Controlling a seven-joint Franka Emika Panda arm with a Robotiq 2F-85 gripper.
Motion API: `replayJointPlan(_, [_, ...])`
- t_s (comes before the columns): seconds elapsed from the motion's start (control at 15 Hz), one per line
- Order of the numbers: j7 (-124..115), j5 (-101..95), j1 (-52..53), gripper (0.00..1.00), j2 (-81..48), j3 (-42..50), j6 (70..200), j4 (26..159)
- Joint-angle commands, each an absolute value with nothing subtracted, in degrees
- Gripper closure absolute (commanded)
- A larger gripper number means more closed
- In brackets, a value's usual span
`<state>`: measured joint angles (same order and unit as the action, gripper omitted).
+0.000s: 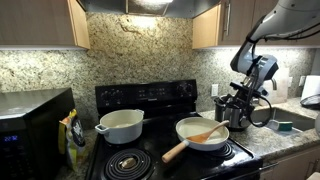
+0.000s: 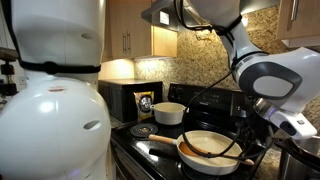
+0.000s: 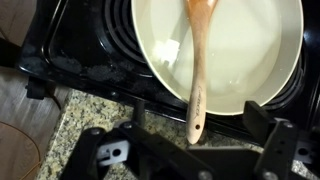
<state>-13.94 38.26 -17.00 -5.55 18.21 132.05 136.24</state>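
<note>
The handle end of the spoon is below my open fingers, and they would miss it if I closed now. My gripper should lower before it closes.
A wooden spoon lies in a white frying pan on the black stove, its bowl inside the pan and its handle sticking out over the rim. In the wrist view my gripper is open, one finger on each side of the handle's end, apart from it. In an exterior view the gripper hangs just right of the pan, above the counter's edge, with the spoon pointing to the front left. Nothing is held.
A white pot stands on the rear left burner. A black microwave and a snack bag sit on the granite counter. The robot's white base fills the near left of an exterior view.
</note>
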Motion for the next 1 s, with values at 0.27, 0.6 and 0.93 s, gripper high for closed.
replayJointPlan(0.27, [-15.34, 40.24, -17.68, 0.00, -13.30, 17.32, 130.13, 129.79])
replayJointPlan(0.6, [-15.48, 40.17, -17.57, 0.00, -16.92, 16.21, 128.72, 127.25])
replayJointPlan(0.93, [-15.84, 40.19, -18.49, 0.00, -20.19, 16.10, 125.84, 124.86])
